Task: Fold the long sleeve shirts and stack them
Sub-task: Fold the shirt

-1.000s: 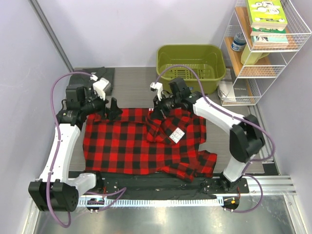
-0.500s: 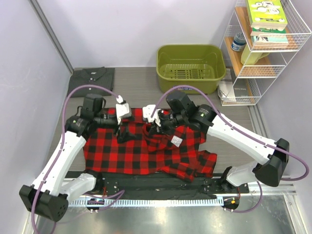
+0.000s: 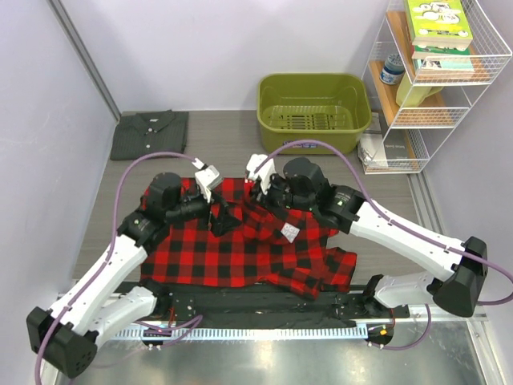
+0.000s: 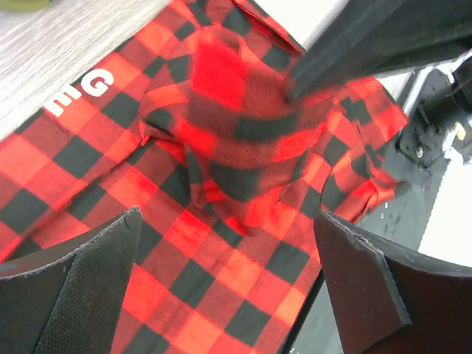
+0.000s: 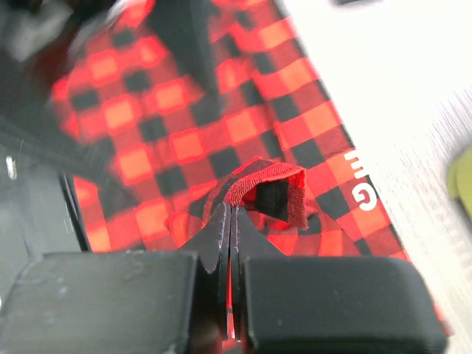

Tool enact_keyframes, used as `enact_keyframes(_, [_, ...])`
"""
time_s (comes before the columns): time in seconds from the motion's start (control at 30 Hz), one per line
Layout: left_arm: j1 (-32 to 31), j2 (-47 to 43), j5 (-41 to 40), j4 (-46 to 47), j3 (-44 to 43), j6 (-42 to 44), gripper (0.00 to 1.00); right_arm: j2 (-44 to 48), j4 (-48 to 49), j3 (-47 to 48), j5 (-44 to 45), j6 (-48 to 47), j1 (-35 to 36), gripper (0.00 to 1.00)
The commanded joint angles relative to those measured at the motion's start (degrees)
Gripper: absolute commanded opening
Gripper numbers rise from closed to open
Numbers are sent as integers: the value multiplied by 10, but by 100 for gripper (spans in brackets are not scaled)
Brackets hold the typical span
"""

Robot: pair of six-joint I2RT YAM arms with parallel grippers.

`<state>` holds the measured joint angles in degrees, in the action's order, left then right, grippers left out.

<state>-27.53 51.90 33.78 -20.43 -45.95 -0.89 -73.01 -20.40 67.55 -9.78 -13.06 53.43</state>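
I need to grab the plaid shirt's raised fold (image 3: pixel 248 204) (image 4: pixel 240 146) with my left gripper next, beside the spot my right gripper is pinching. That will free my right gripper for folding.
The red-and-black plaid shirt (image 3: pixel 200 253) lies spread on the table, with its white label (image 3: pixel 290 233) showing. My right gripper (image 3: pixel 260 195) is shut on a raised fold of that shirt (image 5: pixel 269 179), and the cloth hangs from its tips (image 5: pixel 231 214). My left gripper (image 3: pixel 223 220) hovers just left of it. Its jaws (image 4: pixel 228 287) stand wide open over the plaid (image 4: pixel 221 192) with nothing between them. In the left wrist view the right gripper's fingers (image 4: pixel 346 51) pinch the bunched cloth. The dark grey shirt (image 3: pixel 150 133) lies folded at the back left.
An olive green basket (image 3: pixel 313 104) stands at the back, right of centre. A white wire shelf (image 3: pixel 439 84) with books is at the back right, and papers (image 3: pixel 373 149) lie at its foot. A black mat (image 3: pixel 264 298) runs along the near edge.
The left arm swung from the shirt's back left corner to the centre, beside the right gripper. The right arm lifted the pinched fold higher.
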Motion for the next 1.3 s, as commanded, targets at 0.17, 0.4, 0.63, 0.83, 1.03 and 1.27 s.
enact_keyframes(0.17, [-125,-14,-304,96,12,-69,100,-16,142,6,249,371,2,1])
enact_keyframes(0.4, [-189,26,-389,224,24,-8,100,-37,123,33,308,492,2,1])
enact_keyframes(0.63, [-190,65,-366,314,38,-16,100,-47,121,58,311,507,-1,1])
enact_keyframes(0.83, [-174,78,-403,339,24,4,67,-33,121,46,284,499,-2,1])
enact_keyframes(1.03, [-168,79,-348,312,14,6,0,-23,157,32,251,434,-2,16])
enact_keyframes(1.27, [-133,25,-168,255,35,31,0,36,159,67,158,152,-31,91])
